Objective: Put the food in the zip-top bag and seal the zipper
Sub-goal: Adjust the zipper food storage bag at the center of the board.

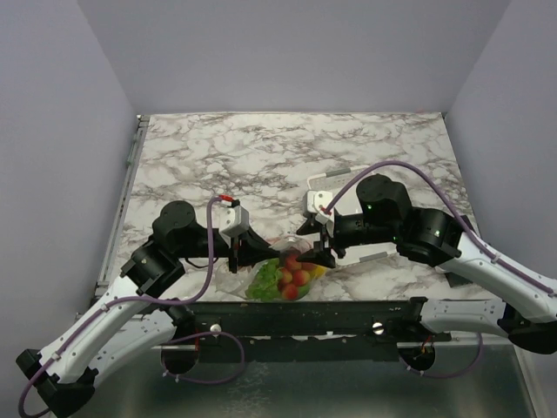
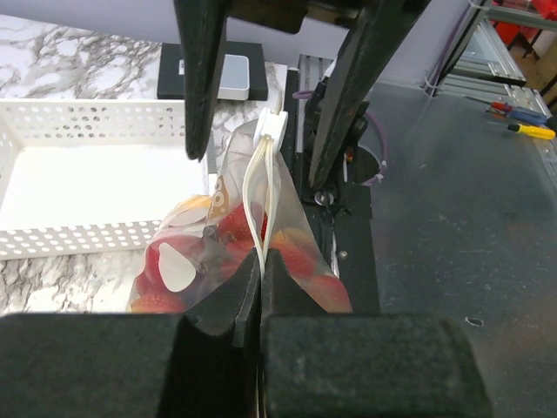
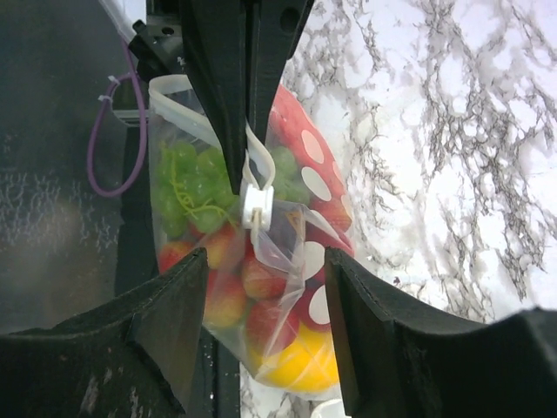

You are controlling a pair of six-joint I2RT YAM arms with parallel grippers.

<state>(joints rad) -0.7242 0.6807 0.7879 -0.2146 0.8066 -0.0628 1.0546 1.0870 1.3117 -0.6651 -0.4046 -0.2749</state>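
Note:
The robot's right gripper should next grab the bag's zipper edge just beyond the white slider (image 3: 258,207), opposite the left gripper, so that the slider stays free to seal the zipper.
The clear zip-top bag (image 1: 284,280) hangs at the table's front edge between both grippers, filled with the food: green grapes (image 3: 185,185), red strawberries (image 3: 264,280) and a yellow-orange fruit (image 3: 306,367). My left gripper (image 2: 262,252) is shut on the whitish zipper (image 2: 276,192), just below its white slider (image 2: 271,125). It also shows in the top view (image 1: 258,254). My right gripper (image 3: 265,257) is open, one finger on each side of the bag near the slider (image 3: 258,207), not touching it. In the top view the right gripper (image 1: 317,258) is at the bag's right end.
A white slotted basket (image 2: 78,131) stands on the marble table just behind the bag, partly under the right arm. A dark flat box (image 2: 218,78) lies to the right of it. The black front rail (image 1: 348,315) runs right under the bag.

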